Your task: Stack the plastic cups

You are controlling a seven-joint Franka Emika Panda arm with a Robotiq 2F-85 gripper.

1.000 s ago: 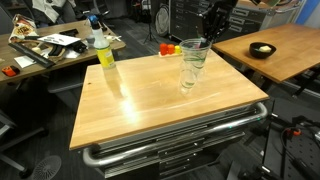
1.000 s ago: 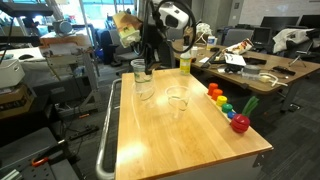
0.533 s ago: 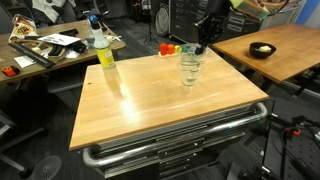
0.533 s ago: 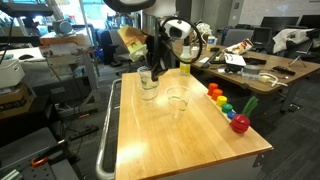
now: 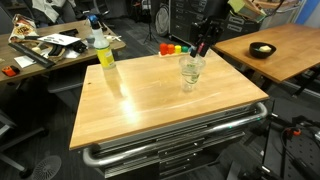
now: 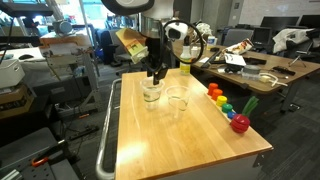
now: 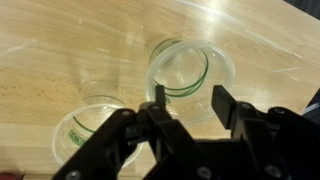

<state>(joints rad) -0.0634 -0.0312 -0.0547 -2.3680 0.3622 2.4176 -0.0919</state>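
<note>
The clear plastic cup below me needs to be gripped by its rim next, so my gripper leaves its base free to stack inside the lone cup.
Clear plastic cups stand on the wooden table (image 5: 150, 110). In an exterior view one clear cup (image 6: 152, 92) stands right below my gripper (image 6: 157, 72), and it looks nested in a second. Another cup (image 6: 178, 100) stands alone beside it. In the other exterior view they overlap as one group of cups (image 5: 190, 70) under the gripper (image 5: 200, 45). In the wrist view the cup under me (image 7: 190, 65) shows just beyond my spread fingers (image 7: 189, 98), and the lone cup (image 7: 95, 125) lies to the left. Nothing is between the fingers.
A bottle of yellow liquid (image 5: 104, 52) stands at a far corner of the table; it also shows in an exterior view (image 6: 185, 62). Small coloured blocks (image 6: 225, 105) line one table edge. A black bowl (image 5: 262, 50) sits on the neighbouring table.
The gripper came down with a clear cup that it held raised a second ago. The cup now sits low on the table with the others, and the fingers are apart.
</note>
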